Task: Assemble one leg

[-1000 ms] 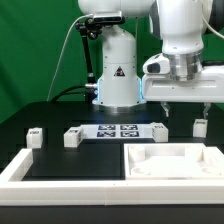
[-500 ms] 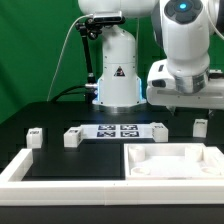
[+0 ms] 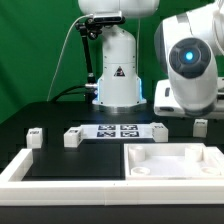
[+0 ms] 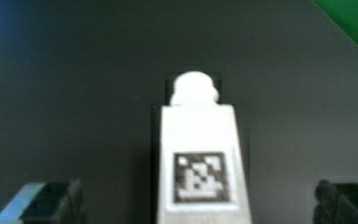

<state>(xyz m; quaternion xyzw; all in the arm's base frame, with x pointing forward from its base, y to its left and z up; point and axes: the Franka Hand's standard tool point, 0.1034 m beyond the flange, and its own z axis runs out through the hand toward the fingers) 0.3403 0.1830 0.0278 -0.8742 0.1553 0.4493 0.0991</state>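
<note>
My gripper's fingers still hover above the leg [image 4: 202, 172] on the black table in the wrist view. It is too early to close, so the gripper should come down about 2 cm first.
In the wrist view a leg [image 4: 201, 150], a white block-like post with a rounded peg at one end and a black-and-white tag, lies on the black table between my fingers. My gripper [image 4: 197, 203] is open, with one dark finger [image 4: 46, 201] on each side of the leg and clear gaps to it. In the exterior view my hand [image 3: 186, 98] hangs at the right, above two legs [image 3: 158, 130] [image 3: 200, 126]; its fingers are hidden there. Two more legs [image 3: 35, 136] [image 3: 72, 137] stand at the left.
The marker board [image 3: 118, 130] lies in the middle of the table in front of the robot base [image 3: 117, 75]. A large white tray-like part [image 3: 172, 160] lies at the front right, and a white raised rim [image 3: 30, 165] runs along the front left.
The arm's wrist has turned and swung toward the exterior view's right. The fingers that showed under the hand a second ago are now hidden. No part has moved.
</note>
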